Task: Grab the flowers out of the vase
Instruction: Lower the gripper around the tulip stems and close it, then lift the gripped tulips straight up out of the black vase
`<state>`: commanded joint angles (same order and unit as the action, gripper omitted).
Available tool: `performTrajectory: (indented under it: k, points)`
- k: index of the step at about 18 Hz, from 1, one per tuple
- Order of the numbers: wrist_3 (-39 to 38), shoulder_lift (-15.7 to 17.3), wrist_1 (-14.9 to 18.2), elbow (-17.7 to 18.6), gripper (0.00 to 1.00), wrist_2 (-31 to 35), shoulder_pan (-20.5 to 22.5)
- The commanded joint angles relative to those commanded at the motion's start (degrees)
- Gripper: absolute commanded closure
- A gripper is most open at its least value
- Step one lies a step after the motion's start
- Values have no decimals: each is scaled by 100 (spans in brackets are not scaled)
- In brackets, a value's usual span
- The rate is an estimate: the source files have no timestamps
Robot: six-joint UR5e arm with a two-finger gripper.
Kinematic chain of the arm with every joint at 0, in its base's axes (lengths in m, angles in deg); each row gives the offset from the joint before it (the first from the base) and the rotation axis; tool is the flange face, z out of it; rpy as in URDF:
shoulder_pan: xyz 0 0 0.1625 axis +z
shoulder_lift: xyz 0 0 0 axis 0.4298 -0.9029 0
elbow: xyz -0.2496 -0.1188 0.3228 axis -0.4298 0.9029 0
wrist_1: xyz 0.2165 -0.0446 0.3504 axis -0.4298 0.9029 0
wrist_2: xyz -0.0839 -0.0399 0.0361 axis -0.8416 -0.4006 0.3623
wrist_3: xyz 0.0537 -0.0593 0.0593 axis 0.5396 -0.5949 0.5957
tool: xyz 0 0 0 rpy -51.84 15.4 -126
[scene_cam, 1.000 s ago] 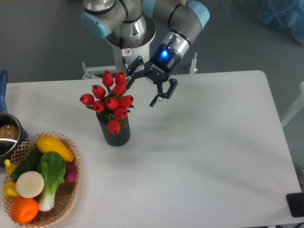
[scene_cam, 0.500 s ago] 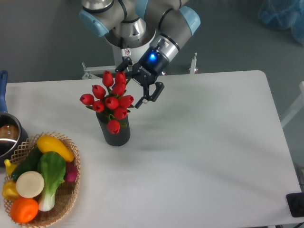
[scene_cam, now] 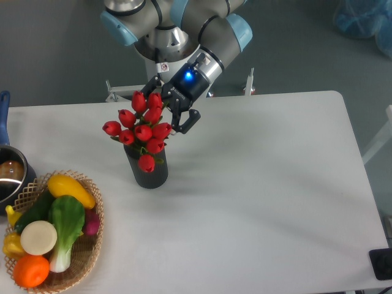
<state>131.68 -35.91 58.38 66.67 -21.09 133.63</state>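
My gripper is to pick up the flowers [scene_cam: 142, 130] by their green stems next, to lift them out of the dark vase.
The flowers [scene_cam: 142, 130], a tight bunch of red tulip buds with small green leaves, stand in the vase [scene_cam: 147, 172], a dark ribbed cylinder on the white table. My gripper [scene_cam: 165, 108] is open and sits at the bunch's upper right side. One black finger [scene_cam: 185, 120] shows to the right of the buds; the other reaches behind the topmost buds. Whether the fingers touch the buds cannot be told.
A wicker basket [scene_cam: 86, 257] with vegetables sits at the front left corner. A metal pot [scene_cam: 9, 174] with a blue handle is at the left edge. The arm's base [scene_cam: 162, 43] stands behind the table. A black object [scene_cam: 381, 263] is at the lower right.
The gripper has moved left and slightly down, from beside the bunch to around its upper right buds. The flowers and vase have not moved.
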Motion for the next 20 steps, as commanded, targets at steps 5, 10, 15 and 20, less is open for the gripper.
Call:
performTrajectory:
  k: [5, 10, 15, 20]
  points:
    - [-9, -18, 0, -44, 87, -9, 9]
    - [-9, 9, 0, -53, 89, -61, 61]
    - [-88, 62, 9, -114, 89, -351, 97]
    - [-395, 237, 35, -228, 89, -483, 149]
